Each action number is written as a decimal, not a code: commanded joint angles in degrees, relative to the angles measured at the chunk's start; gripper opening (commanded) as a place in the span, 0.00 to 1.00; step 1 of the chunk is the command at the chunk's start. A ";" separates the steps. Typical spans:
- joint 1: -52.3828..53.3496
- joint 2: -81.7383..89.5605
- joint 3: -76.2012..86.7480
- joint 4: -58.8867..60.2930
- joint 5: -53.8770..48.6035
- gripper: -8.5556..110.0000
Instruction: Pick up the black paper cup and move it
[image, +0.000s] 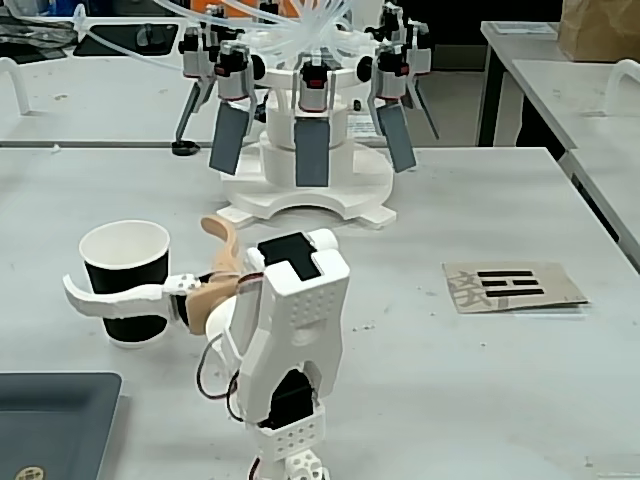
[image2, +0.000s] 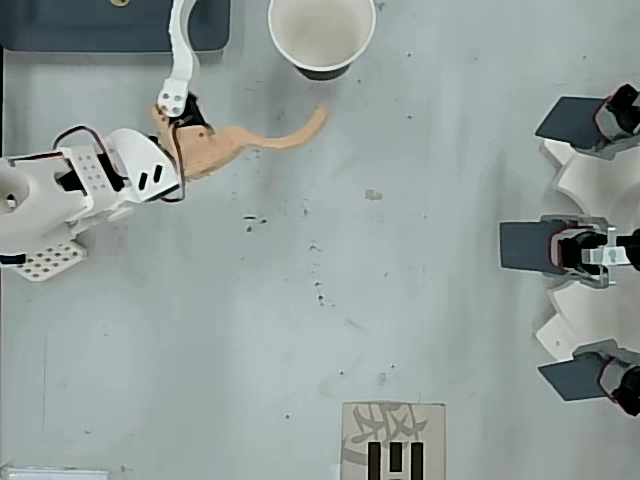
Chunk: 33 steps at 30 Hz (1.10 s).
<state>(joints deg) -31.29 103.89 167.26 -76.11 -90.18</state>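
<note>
I will pick up the black paper cup and move it, so my gripper will next grab the cup by its black band (image: 127, 275) below its white rim (image: 124, 226).
The black paper cup (image: 130, 272) stands upright on the grey table, left of the arm in the fixed view; in the overhead view the cup (image2: 320, 30) sits at the top edge and shows its white inside. My gripper (image: 137, 255) is open wide. Its white finger (image: 100, 300) passes in front of the cup, and its tan finger (image: 225, 255) curves up to the cup's right. From above, the gripper (image2: 250, 58) has its tan finger (image2: 270, 138) ending just short of the cup, with the white finger (image2: 182, 55) well clear of it. Nothing is held.
A white fixture (image: 310, 190) with several grey paddles stands at the back; the overhead view shows this fixture (image2: 590, 250) at the right edge. A cardboard piece with black marks (image: 510, 288) (image2: 392, 440) lies flat. A dark tray (image: 50, 420) (image2: 80, 30) sits beside the arm's base.
</note>
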 joint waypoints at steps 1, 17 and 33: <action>-0.53 -2.37 -6.33 0.26 -0.44 0.53; -1.32 -20.21 -23.91 0.35 0.00 0.53; -3.52 -29.62 -31.55 0.88 0.53 0.53</action>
<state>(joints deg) -34.01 73.83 138.60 -75.59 -90.18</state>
